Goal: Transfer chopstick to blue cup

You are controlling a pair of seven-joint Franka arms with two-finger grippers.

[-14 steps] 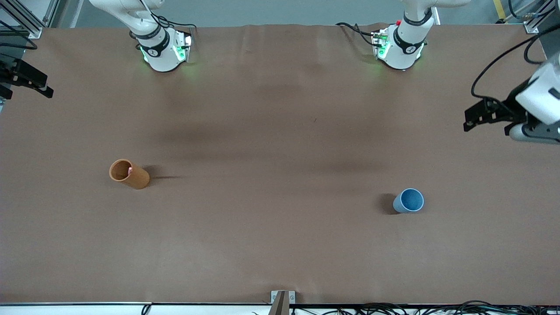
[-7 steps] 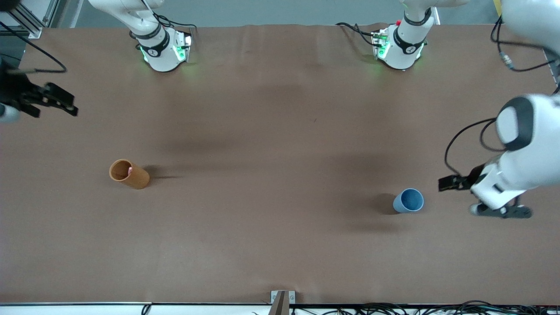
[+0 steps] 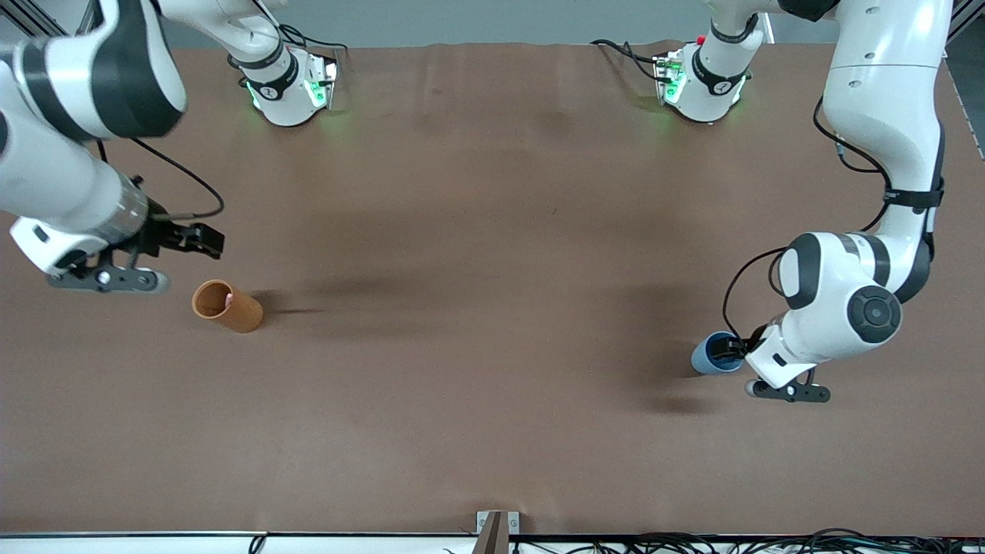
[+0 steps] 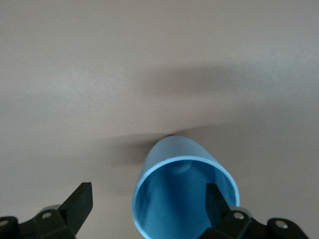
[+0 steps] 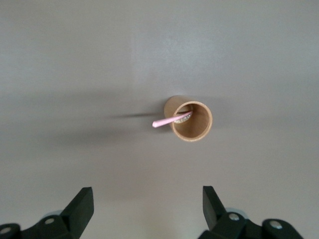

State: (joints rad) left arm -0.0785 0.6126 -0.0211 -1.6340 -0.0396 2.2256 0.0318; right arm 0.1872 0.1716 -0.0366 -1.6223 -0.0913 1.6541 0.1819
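Observation:
The robot's right gripper should next take hold of the pink chopstick by its protruding upper end (image 5: 158, 123), so that it can move the chopstick to the blue cup.
The blue cup (image 3: 702, 362) stands upright toward the left arm's end of the table. My left gripper (image 3: 726, 352) is open just over its rim. In the left wrist view the cup (image 4: 174, 199) sits partly between the fingers, with one finger (image 4: 217, 201) over the cup's mouth and the other (image 4: 79, 205) outside it. The pale pink chopstick (image 5: 166, 121) leans in the orange-brown holder (image 5: 193, 122), with its end sticking out well past the rim. My right gripper (image 3: 203, 240) is open and empty over the table beside the holder (image 3: 228, 307). Its own view (image 5: 148, 206) shows the holder apart from the fingers.
The brown table cover (image 3: 477, 346) is bare between the cup and the holder. Both arm bases (image 3: 288, 92) stand at the edge farthest from the front camera. A small metal bracket (image 3: 496, 523) sits at the nearest edge, with cables along it.
Both arms swung in from the table's ends. The left gripper came down over the blue cup. The right gripper moved in beside the orange-brown holder. The cup and the holder have not moved.

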